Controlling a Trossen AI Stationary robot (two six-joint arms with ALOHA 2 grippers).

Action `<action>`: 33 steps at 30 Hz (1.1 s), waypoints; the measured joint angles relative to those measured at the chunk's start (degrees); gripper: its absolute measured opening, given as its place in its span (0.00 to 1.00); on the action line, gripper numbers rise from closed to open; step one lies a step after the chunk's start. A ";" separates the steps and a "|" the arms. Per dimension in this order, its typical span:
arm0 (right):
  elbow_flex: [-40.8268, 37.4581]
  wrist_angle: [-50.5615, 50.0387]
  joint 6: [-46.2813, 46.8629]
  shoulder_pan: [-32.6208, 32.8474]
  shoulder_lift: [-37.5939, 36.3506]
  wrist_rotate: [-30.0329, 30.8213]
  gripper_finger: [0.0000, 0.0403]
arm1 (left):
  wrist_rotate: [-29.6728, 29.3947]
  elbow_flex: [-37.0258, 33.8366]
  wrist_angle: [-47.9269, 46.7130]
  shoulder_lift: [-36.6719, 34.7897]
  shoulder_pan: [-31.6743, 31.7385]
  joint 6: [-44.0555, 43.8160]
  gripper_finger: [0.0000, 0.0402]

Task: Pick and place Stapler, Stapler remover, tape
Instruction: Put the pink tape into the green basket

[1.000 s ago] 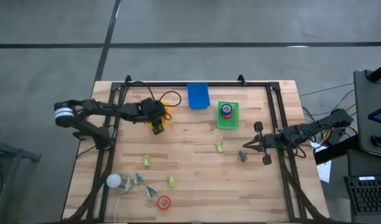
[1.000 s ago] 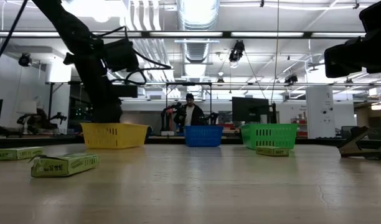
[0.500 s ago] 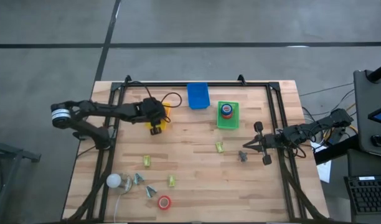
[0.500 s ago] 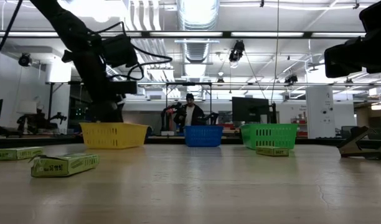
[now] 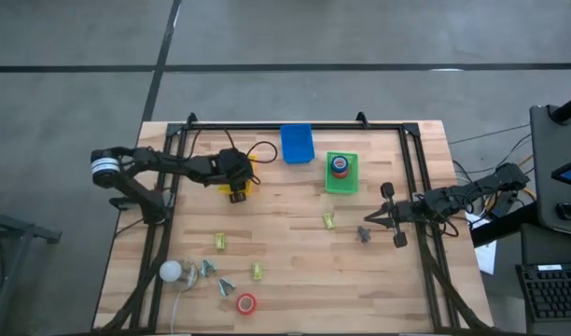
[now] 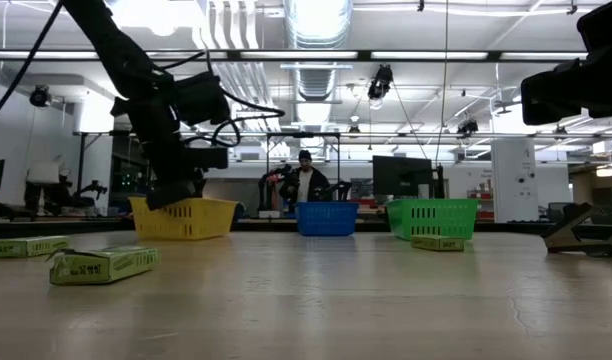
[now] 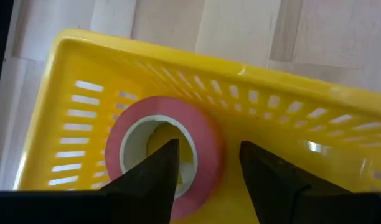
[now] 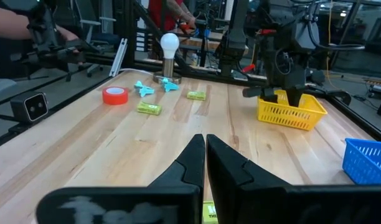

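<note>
My left gripper is going to grab the tape roll by its ring side (image 7: 204,155) next. Then it can move the tape roll to the green tray.
My left gripper (image 5: 233,187) hangs open over the yellow tray (image 5: 248,170), pointing down into it. A red tape roll (image 7: 159,106) with a pale core lies flat on the tray's floor below the fingers. Red and blue rolls (image 5: 340,166) sit stacked in the green tray (image 5: 341,183). Another red roll (image 5: 246,302) lies flat on the table near its near edge. Small green boxes (image 5: 220,242) and cyan staple removers (image 5: 227,285) lie on the wood. My right gripper (image 5: 367,219) waits shut at the table's right side. My left gripper (image 7: 206,152) comes from above with its open fingers on either side of the roll's wall (image 7: 209,140), one finger over the core. The roll lies flat in the yellow tray (image 7: 302,93). I cannot tell whether the fingers touch it.
A blue tray (image 5: 297,143) stands at the far edge between the yellow and green ones. A light bulb on a stand (image 5: 170,272) is at the near left corner. A grey remover (image 5: 365,233) lies just off my right gripper. Bare wood spans the table's middle.
My left arm has come down a little, and its gripper has stayed over the yellow tray. My right arm has kept still.
</note>
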 joint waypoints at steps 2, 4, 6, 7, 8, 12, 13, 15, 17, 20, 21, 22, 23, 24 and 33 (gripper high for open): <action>0.00 0.00 0.00 -0.02 0.00 0.01 0.03 | -0.22 0.23 -0.17 0.01 0.00 -0.30 0.42; 0.00 -0.01 0.01 -0.01 0.00 0.00 0.03 | -0.29 0.58 -0.64 -0.49 0.00 -0.75 0.37; 0.00 0.00 0.00 0.00 0.00 0.00 0.03 | -0.77 1.07 -2.09 -1.28 0.02 -0.83 0.29; 0.00 0.00 0.00 -0.02 0.00 0.00 0.03 | -0.93 1.40 -2.95 -1.74 0.06 -0.72 0.25; 0.00 0.00 0.00 0.00 0.00 0.02 0.03 | -1.12 1.90 -3.46 -2.39 0.07 -0.50 0.19; 0.00 -0.01 0.01 0.00 0.00 0.00 0.03 | -1.85 3.66 -5.58 -4.17 0.07 0.05 0.10; 0.00 -0.01 0.00 -0.01 0.02 0.00 0.03 | -2.13 4.14 -6.74 -4.44 0.07 0.03 0.10; 0.00 -0.04 0.02 0.00 0.00 0.00 0.03 | -2.51 5.58 -8.51 -5.39 0.07 -0.59 0.10; 0.00 0.04 0.00 -0.02 0.00 0.00 0.03 | -2.58 7.26 -9.17 -6.40 0.07 -1.92 0.11; 0.00 -0.01 0.00 -0.02 0.02 0.00 0.03 | -2.01 9.17 -9.79 -7.57 -0.18 -4.43 0.15; 0.00 -0.01 0.00 -0.02 0.00 0.00 0.03 | -1.11 9.87 -9.76 -7.91 -0.33 -5.53 0.15; 0.00 0.00 0.00 -0.01 0.00 0.01 0.03 | 0.20 10.46 -9.40 -8.29 -0.51 -6.26 0.14; 0.00 -0.02 0.00 -0.02 0.00 0.00 0.03 | 1.84 10.90 -9.14 -8.62 -0.79 -7.04 0.14; 0.00 0.00 0.02 -0.02 0.00 0.00 0.03 | 3.31 11.14 -8.35 -8.86 -1.11 -7.65 0.13; 0.00 0.00 0.00 0.00 0.00 0.00 0.03 | 10.71 12.35 0.66 -8.96 -7.53 -15.04 0.14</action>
